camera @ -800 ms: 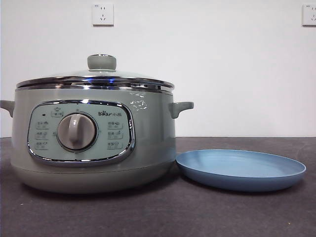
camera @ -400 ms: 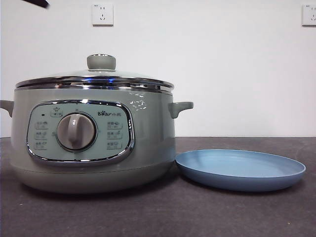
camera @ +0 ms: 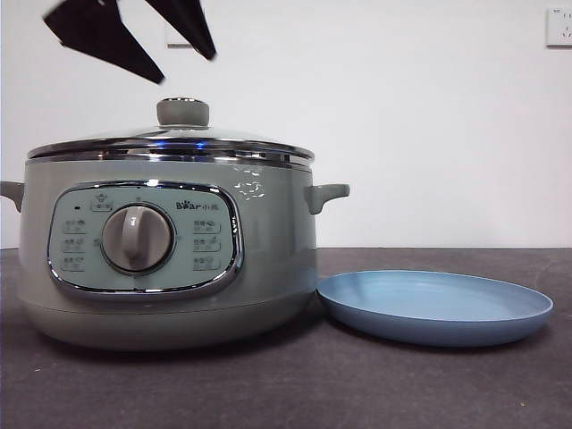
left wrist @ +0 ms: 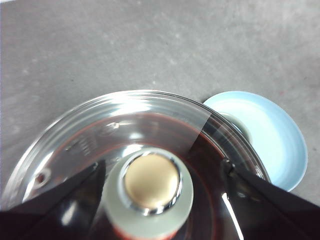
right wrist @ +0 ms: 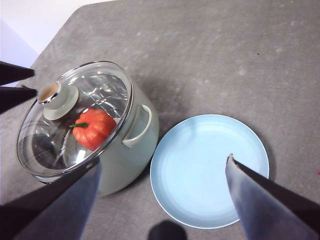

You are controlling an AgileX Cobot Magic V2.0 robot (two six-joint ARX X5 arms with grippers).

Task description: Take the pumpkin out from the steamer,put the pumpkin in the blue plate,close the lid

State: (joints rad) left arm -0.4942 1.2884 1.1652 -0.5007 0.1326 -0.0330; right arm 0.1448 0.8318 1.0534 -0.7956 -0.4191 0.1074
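My left gripper should next take the glass lid by its narrow pale green knob (camera: 183,113), because the lid is far wider than my open fingers.
The sage-green steamer (camera: 170,259) stands at the left with the glass lid (camera: 170,141) shut on it. The lid's pale green knob (camera: 183,113) sticks up. The orange-red pumpkin (right wrist: 96,128) shows through the lid in the right wrist view. My left gripper (camera: 188,70) is open and hangs just above the knob (left wrist: 150,192), one jaw on each side of it, not touching. The blue plate (camera: 435,307) lies empty to the steamer's right. My right gripper (right wrist: 162,167) is open and high above the table, on the plate (right wrist: 210,170)'s side of the steamer (right wrist: 125,150).
The grey table (camera: 295,384) runs under everything. A white wall with two sockets (camera: 559,27) stands behind. The steamer's side handle (camera: 327,194) points toward the plate.
My left gripper has come down from the top left corner to just above the lid's knob. The steamer, lid and plate have not moved.
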